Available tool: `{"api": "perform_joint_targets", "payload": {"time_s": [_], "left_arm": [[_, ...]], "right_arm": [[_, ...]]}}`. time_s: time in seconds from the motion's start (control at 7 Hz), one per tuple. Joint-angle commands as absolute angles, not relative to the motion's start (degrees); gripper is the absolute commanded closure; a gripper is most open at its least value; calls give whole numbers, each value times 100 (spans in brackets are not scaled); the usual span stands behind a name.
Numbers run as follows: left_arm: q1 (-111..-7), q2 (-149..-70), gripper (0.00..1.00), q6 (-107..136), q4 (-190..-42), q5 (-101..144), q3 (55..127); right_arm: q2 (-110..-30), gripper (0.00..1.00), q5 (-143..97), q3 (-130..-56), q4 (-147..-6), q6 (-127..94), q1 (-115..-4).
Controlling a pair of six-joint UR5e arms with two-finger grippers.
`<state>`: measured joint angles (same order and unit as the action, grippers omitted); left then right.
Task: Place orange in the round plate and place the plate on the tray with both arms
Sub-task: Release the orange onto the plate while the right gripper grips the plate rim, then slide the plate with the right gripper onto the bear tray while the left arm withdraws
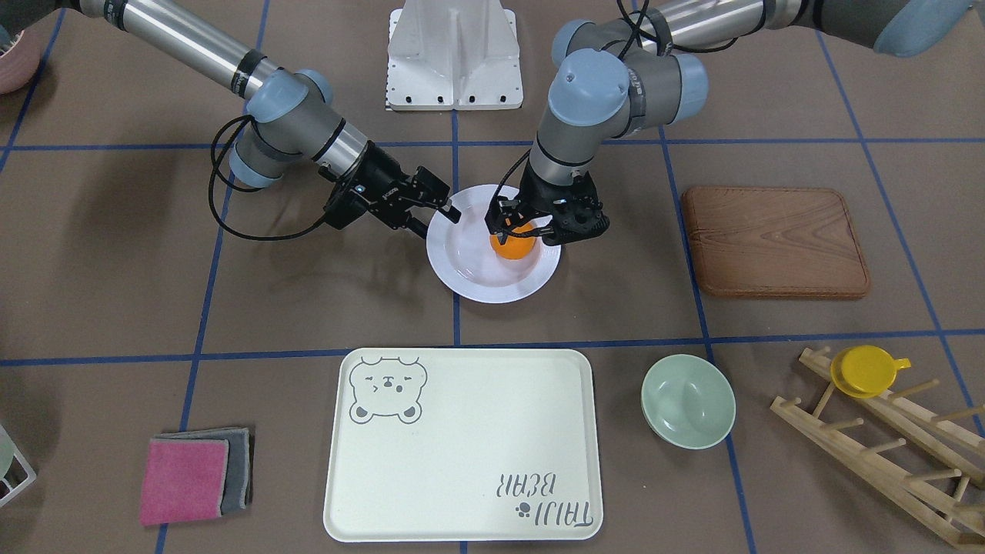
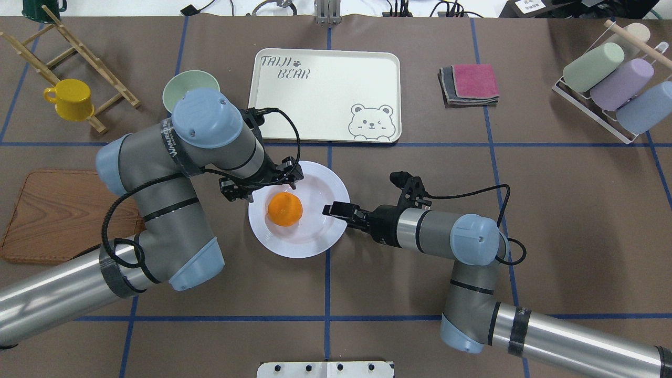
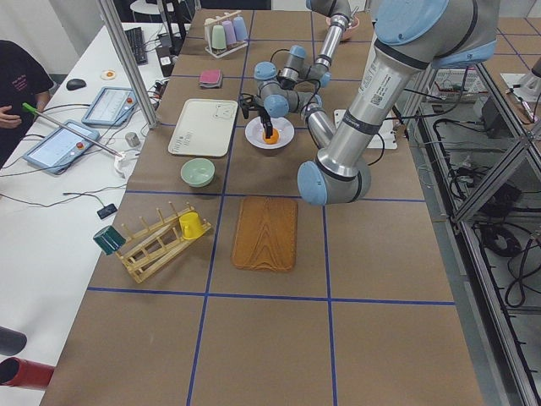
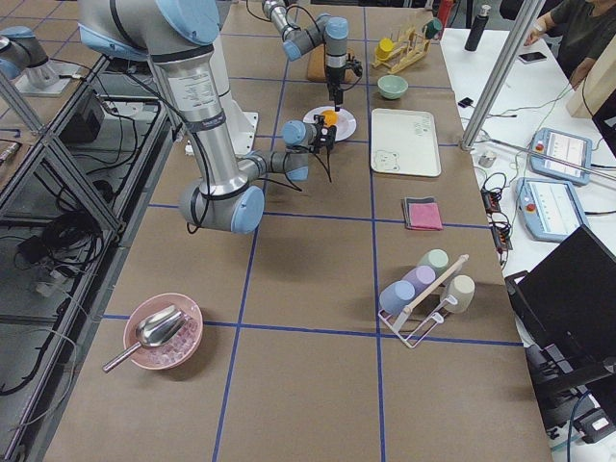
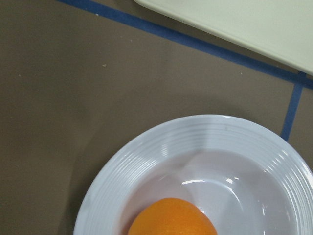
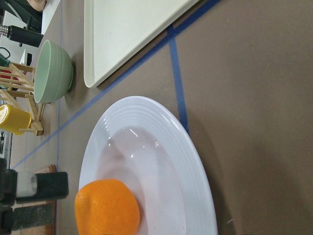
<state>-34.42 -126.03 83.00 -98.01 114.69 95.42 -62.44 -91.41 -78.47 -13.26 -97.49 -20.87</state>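
The robot's right gripper needs to hold the plate by its rim (image 1: pixel 439 246) next, so that the right arm alone can bring the plate with the orange onto the tray (image 1: pixel 462 485).
The orange (image 1: pixel 513 246) (image 2: pixel 284 209) lies in the sunken centre of the round white plate (image 1: pixel 477 281) (image 2: pixel 294 244), mid-table on the robot's side of the cream tray (image 1: pixel 462 485) (image 2: pixel 325 100). My left gripper (image 1: pixel 525 229) (image 2: pixel 268 185) hangs just over the orange, open, and its black fingers (image 6: pixel 41 185) stand beside the fruit without touching it. My right gripper (image 1: pixel 440 215) (image 2: pixel 336 210) slants down at the plate's opposite rim, open. In the left wrist view the orange (image 5: pixel 171 218) and the plate (image 5: pixel 146 161) show, but no fingers.
A brown wooden board (image 1: pixel 773 242), a pale green bowl (image 1: pixel 687 400) and a wooden rack with a yellow cup (image 1: pixel 866 369) lie on my left side. Folded pink and grey cloths (image 1: pixel 192 477) and a rack of cups (image 2: pixel 609 79) lie on my right side.
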Motion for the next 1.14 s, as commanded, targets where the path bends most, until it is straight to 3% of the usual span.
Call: {"api": "perform_joint_targets", "payload": {"time_s": [0.0,0.29,0.43,1.0], "left_arm": [[-4109,-12428,3,7877,-9782,12282,9790],[-5031,-11832,3,7010,-9773,13275,10247],[-5393,-11743,3,6639,-9773,13602,10265],[-5695,-11452,3,6240,-9773,13658,10415]], "right_arm": [[-6135,26,-9079,-7813,-1301,-9765,-2030],[-6144,80,-9105,-7892,-1248,-9800,-2030],[-6135,98,-9105,-7971,-1248,-9809,-2039],[-6030,100,-9071,-8024,-844,-10194,-2205]]}}
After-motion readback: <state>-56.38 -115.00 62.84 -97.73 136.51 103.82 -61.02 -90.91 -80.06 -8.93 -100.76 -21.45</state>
